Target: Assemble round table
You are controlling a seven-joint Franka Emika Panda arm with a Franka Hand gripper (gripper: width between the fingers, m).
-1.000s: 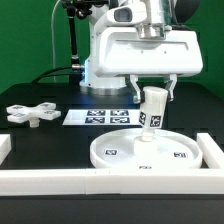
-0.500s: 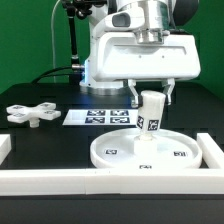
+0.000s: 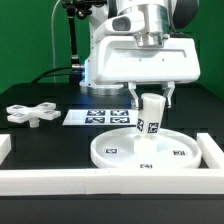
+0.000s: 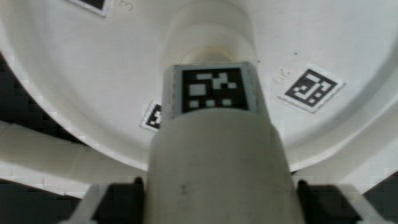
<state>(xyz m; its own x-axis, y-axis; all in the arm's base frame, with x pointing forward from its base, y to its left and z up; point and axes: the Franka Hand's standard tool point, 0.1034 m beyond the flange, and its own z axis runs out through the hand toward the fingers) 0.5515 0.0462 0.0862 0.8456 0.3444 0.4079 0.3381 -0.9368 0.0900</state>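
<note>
My gripper is ready to open. The leg's lower end is on the round disc's middle [image 3: 146,149], so the leg would stay standing.
The round disc [image 3: 140,152] lies flat on the black table near the front rail, with small square tags on its face. The short cylindrical leg [image 3: 150,118] stands nearly upright on the disc's middle, slightly tilted, with a tag on its side. My gripper [image 3: 150,98] is shut on the leg's top end. In the wrist view the leg [image 4: 217,130] runs from between the dark fingers [image 4: 125,205] down to the disc [image 4: 107,60]. The cross-shaped base [image 3: 30,114] lies on the table at the exterior view's left, apart from the gripper.
The marker board [image 3: 105,117] lies flat on the table behind the disc. White border rails run along the front [image 3: 60,180] and at the exterior view's right [image 3: 212,152]. The robot's white base [image 3: 100,65] stands behind.
The gripper and the leg have shifted slightly down and the leg stays over the disc's middle.
</note>
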